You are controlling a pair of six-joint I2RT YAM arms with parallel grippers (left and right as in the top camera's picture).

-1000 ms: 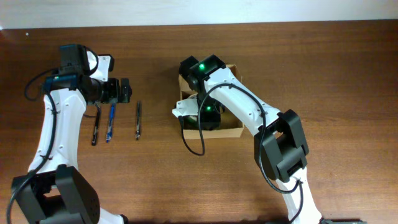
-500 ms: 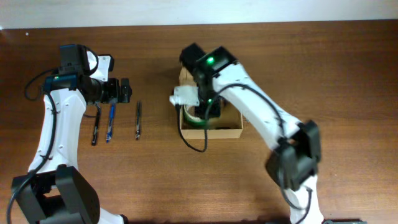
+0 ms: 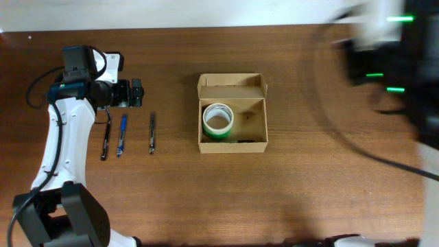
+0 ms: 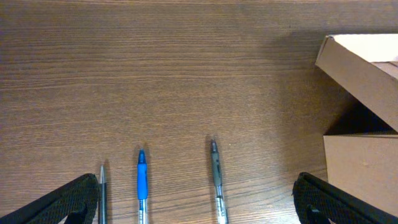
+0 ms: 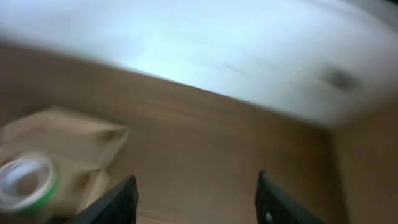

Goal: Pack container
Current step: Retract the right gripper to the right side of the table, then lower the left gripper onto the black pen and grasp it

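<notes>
My left gripper will grab the black pen (image 3: 105,141) by its body next, behind the pen's silver tip, to lay the pen lengthwise in the container.
The tan cardboard container (image 3: 233,122) sits open at the table's middle, its lid flap folded back. A green-and-white tape roll (image 3: 218,120) lies inside its left part. Three pens lie left of it: a black pen (image 3: 105,141), a blue pen (image 3: 122,135) and a grey pen (image 3: 152,132). My left gripper (image 3: 136,93) is open and empty above the pens' far ends; the left wrist view shows the blue pen (image 4: 142,183) and grey pen (image 4: 216,177) between its fingers. My right gripper (image 5: 196,199) is open and empty, blurred, far right of the container (image 5: 59,146).
The right arm (image 3: 394,65) is a motion-blurred shape at the table's right edge. A pale wall runs along the table's far edge (image 3: 206,14). A small dark item lies at the container's front inside edge (image 3: 240,141).
My right arm let go of the tape roll inside the container and swung away fast to the far right. The left arm has barely moved.
</notes>
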